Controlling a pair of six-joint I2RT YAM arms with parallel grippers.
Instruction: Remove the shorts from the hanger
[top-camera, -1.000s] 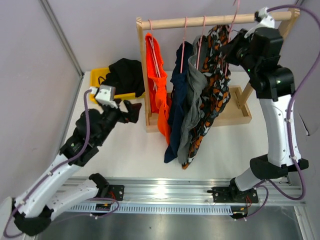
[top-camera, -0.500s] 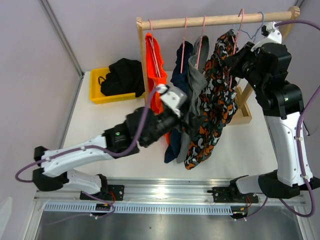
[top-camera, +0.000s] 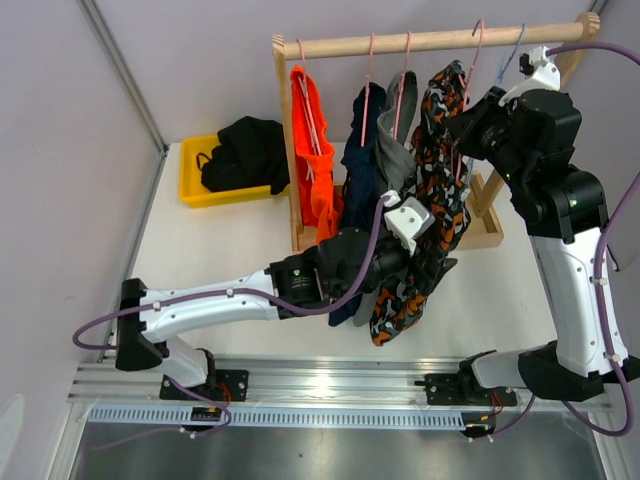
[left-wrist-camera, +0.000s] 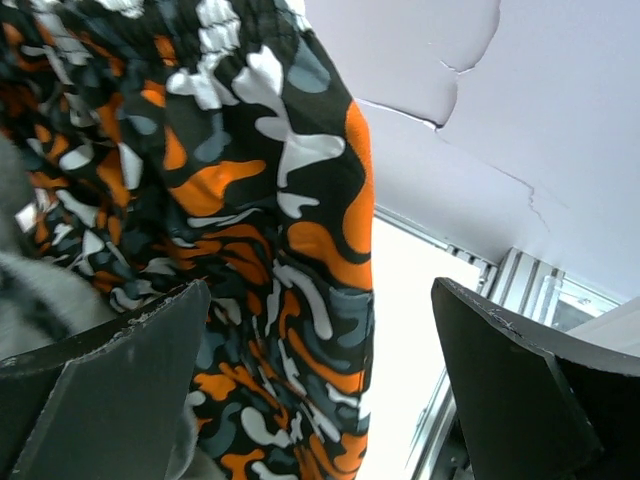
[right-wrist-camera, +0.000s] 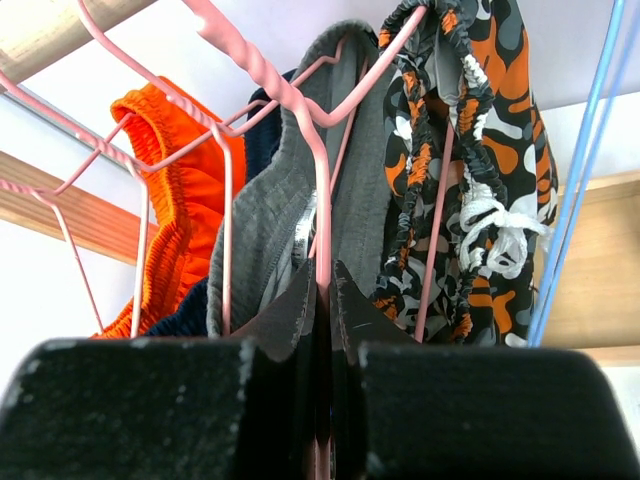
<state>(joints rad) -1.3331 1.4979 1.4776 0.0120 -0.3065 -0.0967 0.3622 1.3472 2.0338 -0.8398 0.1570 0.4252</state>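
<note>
I need to move my left gripper about 3 cm to the right and about 2 cm down before closing on the patterned shorts' edge (left-wrist-camera: 334, 290), because it hangs beyond my left gripper's fingers.
Three shorts hang on pink hangers from a wooden rail (top-camera: 430, 41): bright orange (top-camera: 315, 170), navy (top-camera: 355, 185) and grey (top-camera: 388, 160); patterned orange, black and white shorts (top-camera: 440, 180) hang on a pink hanger that my right gripper holds off the rail. Black shorts (top-camera: 245, 150) lie in a yellow bin (top-camera: 192, 192). My left gripper (top-camera: 432, 260) is open, its jaws on either side of the patterned shorts' edge; the fingers (left-wrist-camera: 110, 390) do not press the cloth. My right gripper (top-camera: 465, 122) is up by the rail, shut (right-wrist-camera: 325, 285) on a pink hanger wire (right-wrist-camera: 322, 200) in front of the grey shorts (right-wrist-camera: 265, 230).
The rack's wooden base (top-camera: 470, 235) and side post (top-camera: 285, 130) stand on the white table. An empty blue hanger (right-wrist-camera: 580, 170) hangs right of the patterned shorts (right-wrist-camera: 470, 150). A metal rail (top-camera: 330, 375) runs along the near edge. Walls close in on the left and behind.
My left arm has swung from beside the yellow bin to the right, under the rack, and its open jaws now face the patterned shorts. My right gripper has shifted slightly right at the hangers.
</note>
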